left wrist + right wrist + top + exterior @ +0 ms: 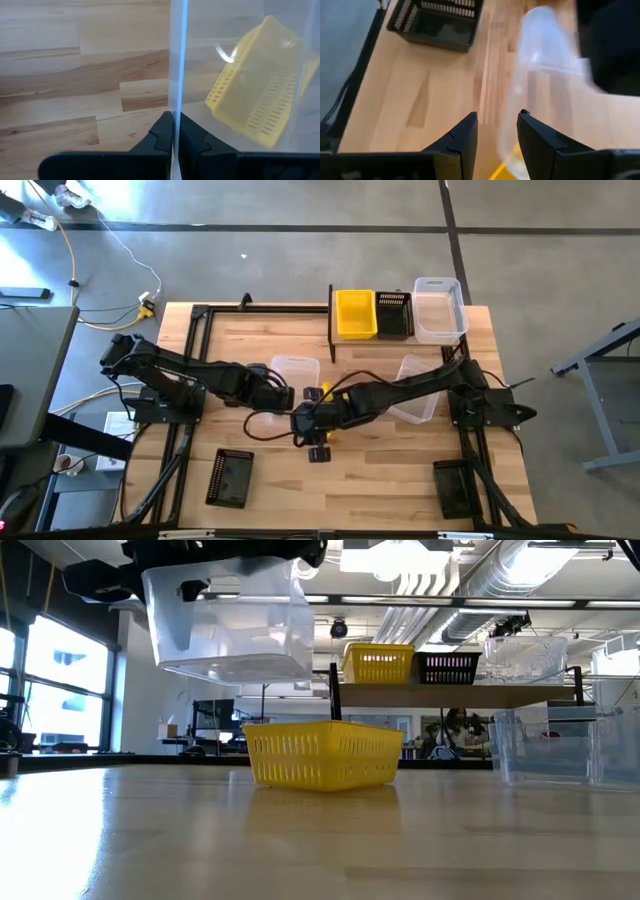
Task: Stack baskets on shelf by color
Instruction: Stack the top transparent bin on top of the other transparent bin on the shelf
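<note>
I need to stack the clear basket with the shelf's clear basket, so I should next grab it with my right gripper by its handled side (512, 125).
My left gripper (175, 131) is shut on a clear basket (295, 370) and holds it above the table, high in the low view (225, 625). A yellow basket (322, 755) stands on the table below it and shows through the clear wall (260, 90). My right gripper (497, 125) is open over the table's middle (316, 446), touching nothing. The clear basket (545, 60) is just beyond its fingers. The shelf (450, 695) carries a yellow basket (355, 313), a black one (393, 315) and a clear one (440, 308). My left gripper pinches one side wall of the clear basket at its rim (176, 100), one finger inside the basket and one outside. The basket is lifted clear of the table and hangs roughly level, its bottom down (235, 668).
A second clear basket (415, 388) stands on the table toward the right. A black basket (230, 477) sits near the near-left corner, also in the right wrist view (437, 20). A dark flat thing (452, 485) lies near the near-right corner. Both arms cross over the table's middle.
</note>
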Motion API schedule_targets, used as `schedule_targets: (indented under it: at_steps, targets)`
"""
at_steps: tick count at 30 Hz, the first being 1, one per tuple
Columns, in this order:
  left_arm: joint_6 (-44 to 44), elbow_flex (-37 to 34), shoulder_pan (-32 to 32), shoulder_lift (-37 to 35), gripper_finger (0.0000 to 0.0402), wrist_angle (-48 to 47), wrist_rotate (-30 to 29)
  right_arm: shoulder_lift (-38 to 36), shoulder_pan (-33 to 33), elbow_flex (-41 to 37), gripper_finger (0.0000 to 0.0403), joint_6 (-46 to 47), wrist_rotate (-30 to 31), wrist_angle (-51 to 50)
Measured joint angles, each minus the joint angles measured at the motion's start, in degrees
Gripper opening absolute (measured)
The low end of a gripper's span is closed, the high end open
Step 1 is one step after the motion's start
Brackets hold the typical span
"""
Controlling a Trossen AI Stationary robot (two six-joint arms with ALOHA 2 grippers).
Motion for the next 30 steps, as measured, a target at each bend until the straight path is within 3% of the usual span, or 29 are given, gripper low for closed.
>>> schedule_targets:
  at_steps: [13,16,21,26,30]
  targets:
    - [5.4,0.0,1.5,0.0,0.0000,9.9,0.8,2.2,-0.3,0.0,0.0120,4.0,-0.2,-9.2]
    - [5.6,0.0,1.5,0.0,0.0000,9.9,0.8,2.2,-0.6,0.0,0.0095,5.4,0.0,-9.4]
    - [6.4,0.0,1.5,0.0,0.0001,10.1,0.7,2.2,-0.7,0.0,0.0014,5.3,0.0,-9.5]
    - [6.6,0.0,1.5,0.0,0.0005,10.0,0.8,2.2,-0.7,0.0,0.0007,5.4,0.4,-9.6]
    - [9.1,0.0,1.5,0.0,0.0031,10.3,2.1,2.2,-0.6,0.0,0.0003,5.8,0.4,-9.5]
